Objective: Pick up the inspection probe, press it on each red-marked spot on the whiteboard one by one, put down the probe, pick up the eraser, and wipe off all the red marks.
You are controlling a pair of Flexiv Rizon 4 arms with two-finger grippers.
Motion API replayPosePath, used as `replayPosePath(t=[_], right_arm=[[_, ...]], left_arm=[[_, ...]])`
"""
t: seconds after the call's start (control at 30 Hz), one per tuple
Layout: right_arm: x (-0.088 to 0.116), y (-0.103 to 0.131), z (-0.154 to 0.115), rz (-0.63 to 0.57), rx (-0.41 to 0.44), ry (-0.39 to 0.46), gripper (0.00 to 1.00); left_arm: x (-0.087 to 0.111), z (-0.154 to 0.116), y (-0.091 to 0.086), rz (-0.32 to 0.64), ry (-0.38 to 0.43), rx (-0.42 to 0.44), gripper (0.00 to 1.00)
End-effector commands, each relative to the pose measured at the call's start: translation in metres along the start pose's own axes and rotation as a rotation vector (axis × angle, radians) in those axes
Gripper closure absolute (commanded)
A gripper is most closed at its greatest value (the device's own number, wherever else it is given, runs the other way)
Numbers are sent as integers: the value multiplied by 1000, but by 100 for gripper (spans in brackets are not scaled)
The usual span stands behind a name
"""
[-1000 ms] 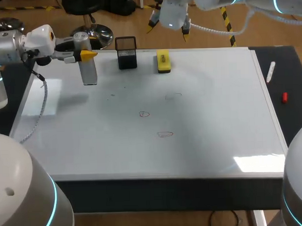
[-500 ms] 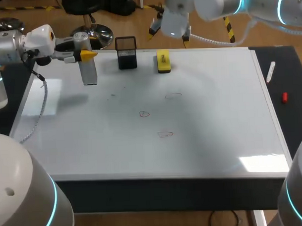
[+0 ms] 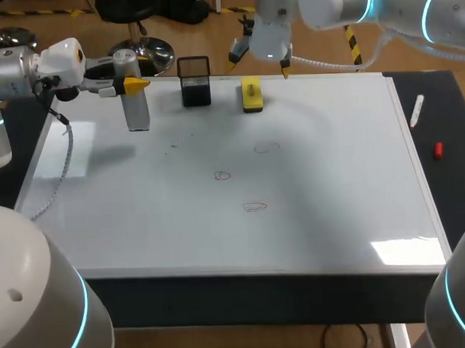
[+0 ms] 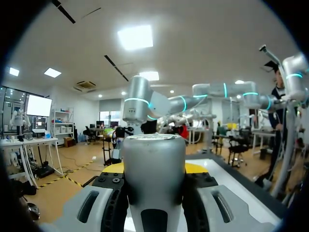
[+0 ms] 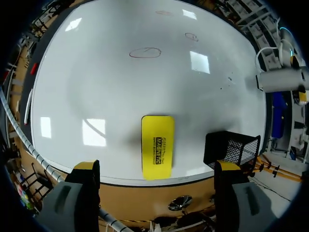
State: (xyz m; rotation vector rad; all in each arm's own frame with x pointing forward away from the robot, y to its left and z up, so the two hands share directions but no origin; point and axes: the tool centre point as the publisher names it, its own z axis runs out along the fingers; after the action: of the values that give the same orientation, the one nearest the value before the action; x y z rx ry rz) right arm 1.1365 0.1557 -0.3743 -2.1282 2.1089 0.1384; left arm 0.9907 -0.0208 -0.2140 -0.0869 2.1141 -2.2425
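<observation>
I need to wipe the red marks off the whiteboard (image 3: pixel 318 217), so next I should grab the yellow eraser by its printed end (image 3: pixel 251 87) with my right gripper.
My left gripper (image 3: pixel 132 85) is shut on the silver cylindrical probe (image 3: pixel 136 105), holding it upright over the whiteboard's (image 3: pixel 318 217) far left part. In the left wrist view the probe (image 4: pixel 153 169) fills the gap between the fingers (image 4: pixel 112 205). Red marks lie mid-board: one (image 3: pixel 223 175), another (image 3: pixel 254 207), and a faint one (image 3: pixel 267 147). The yellow eraser (image 3: pixel 250 93) lies at the far edge. My right gripper (image 3: pixel 260 57) hangs open above and just behind it. In the right wrist view the eraser (image 5: pixel 157 140) sits below the wide-spread fingers of that gripper (image 5: pixel 157 168).
A black mesh holder (image 3: pixel 194 81) stands left of the eraser, seen too in the right wrist view as the holder (image 5: pixel 231 149). On the dark strip right of the board lie a white marker (image 3: pixel 417 110) and a red cap (image 3: pixel 439 150).
My right gripper has come down slightly toward the board's far edge above the eraser. The left arm and the probe have stayed put.
</observation>
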Motion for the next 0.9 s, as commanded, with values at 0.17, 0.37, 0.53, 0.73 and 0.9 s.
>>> replayPosePath(t=[0.17, 0.37, 0.53, 0.73, 0.9], right_arm=[[-11, -9, 15, -43, -22, 29, 0], [-11, -9, 24, -60, -25, 31, 0], [-7, -8, 32, -65, -31, 43, 0], [-2, -3, 40, -43, -36, 66, 0], [5, 1, 47, -31, -53, 102, 0]], left_arm=[[2, 0, -1, 2, -4, 0, 100], [2, 0, -1, 2, -4, 0, 100], [2, 0, -1, 2, -4, 0, 100], [2, 0, -1, 2, -4, 0, 100], [2, 0, -1, 2, -4, 0, 100]])
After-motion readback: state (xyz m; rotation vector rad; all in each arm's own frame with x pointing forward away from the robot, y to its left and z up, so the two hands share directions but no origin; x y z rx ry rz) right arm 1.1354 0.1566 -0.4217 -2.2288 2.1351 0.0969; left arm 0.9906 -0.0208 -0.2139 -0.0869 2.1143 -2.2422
